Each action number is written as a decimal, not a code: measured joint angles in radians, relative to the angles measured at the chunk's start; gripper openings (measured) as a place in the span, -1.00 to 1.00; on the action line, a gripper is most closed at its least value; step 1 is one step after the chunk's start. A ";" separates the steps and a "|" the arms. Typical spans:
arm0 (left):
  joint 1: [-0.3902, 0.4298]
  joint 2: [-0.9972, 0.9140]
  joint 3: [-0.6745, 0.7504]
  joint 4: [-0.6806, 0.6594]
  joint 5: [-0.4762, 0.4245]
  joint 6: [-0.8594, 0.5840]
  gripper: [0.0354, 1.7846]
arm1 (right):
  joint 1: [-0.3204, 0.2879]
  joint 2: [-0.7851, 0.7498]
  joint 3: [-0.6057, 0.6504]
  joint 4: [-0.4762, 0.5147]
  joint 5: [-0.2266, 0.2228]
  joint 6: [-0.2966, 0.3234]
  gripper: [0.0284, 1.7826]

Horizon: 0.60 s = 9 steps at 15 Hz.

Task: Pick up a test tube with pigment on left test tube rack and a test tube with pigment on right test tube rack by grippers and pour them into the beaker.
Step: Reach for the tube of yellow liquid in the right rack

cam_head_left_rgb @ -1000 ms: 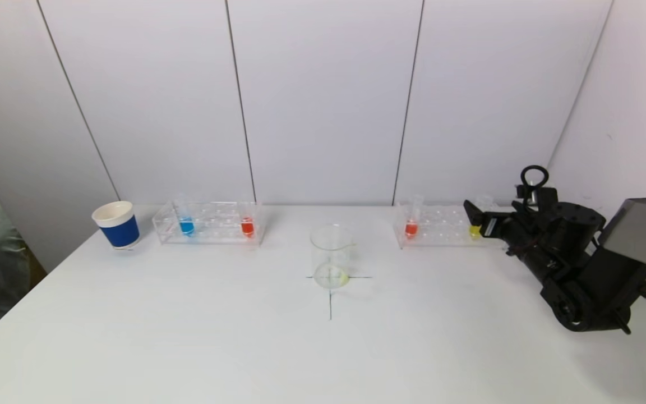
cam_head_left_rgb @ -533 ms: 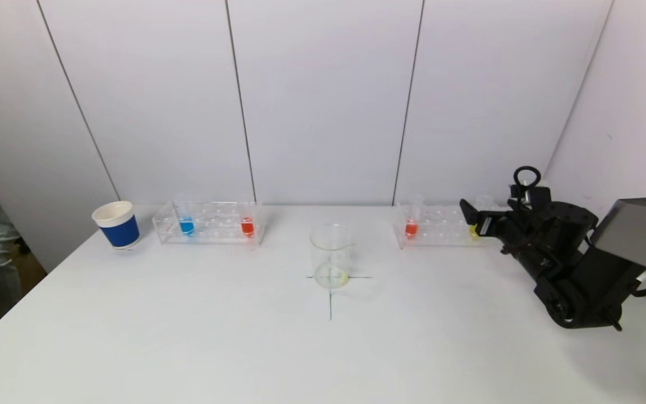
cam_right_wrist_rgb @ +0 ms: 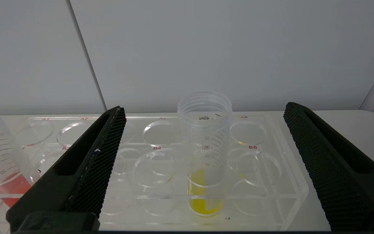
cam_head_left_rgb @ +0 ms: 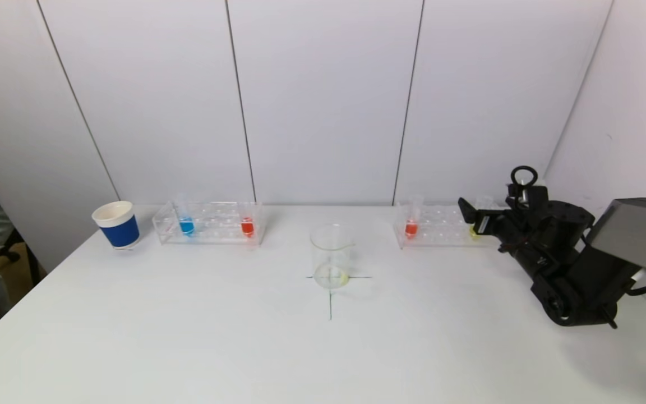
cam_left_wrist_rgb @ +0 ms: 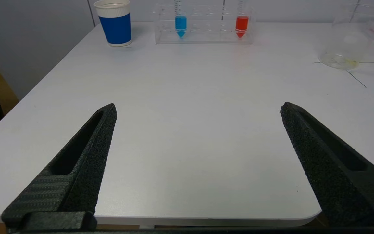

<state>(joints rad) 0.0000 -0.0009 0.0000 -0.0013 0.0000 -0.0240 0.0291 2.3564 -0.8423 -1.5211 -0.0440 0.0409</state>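
I will grab the yellow tube next with my right gripper by its clear upper part below the rim (cam_right_wrist_rgb: 205,126), because the rack closes around the tube's lower half.
The glass beaker (cam_head_left_rgb: 331,255) stands mid-table on a drawn cross, a yellowish trace at its bottom. A blue tube (cam_head_left_rgb: 187,224) and a red tube (cam_head_left_rgb: 247,225) sit in the left rack (cam_head_left_rgb: 208,235). The right rack (cam_head_left_rgb: 441,233) holds a red tube (cam_head_left_rgb: 411,227) and a yellow tube (cam_right_wrist_rgb: 205,156). My right gripper (cam_head_left_rgb: 473,216) hovers open at that rack's right end. In the right wrist view the yellow tube stands just ahead, centred between the fingers of the right gripper (cam_right_wrist_rgb: 204,107), untouched. My left gripper (cam_left_wrist_rgb: 196,109) is open and empty over the table's near edge, outside the head view.
A blue paper cup (cam_head_left_rgb: 116,224) with a white rim stands left of the left rack. A white wall runs right behind both racks. The right arm's black body (cam_head_left_rgb: 570,269) lies over the table's right side.
The right arm has crept left and forward, bringing its open gripper closer to the yellow tube. Nothing else on the table has moved.
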 joint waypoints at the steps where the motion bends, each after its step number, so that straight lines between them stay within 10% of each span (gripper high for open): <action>1: 0.000 0.000 0.000 0.000 0.000 0.000 0.98 | 0.000 0.003 -0.004 0.000 0.000 0.000 0.99; 9: 0.000 0.000 0.000 0.000 0.000 0.000 0.98 | 0.000 0.009 -0.012 0.000 -0.002 -0.001 0.99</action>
<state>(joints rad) -0.0004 -0.0009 0.0000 -0.0013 0.0000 -0.0238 0.0287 2.3655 -0.8543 -1.5211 -0.0462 0.0394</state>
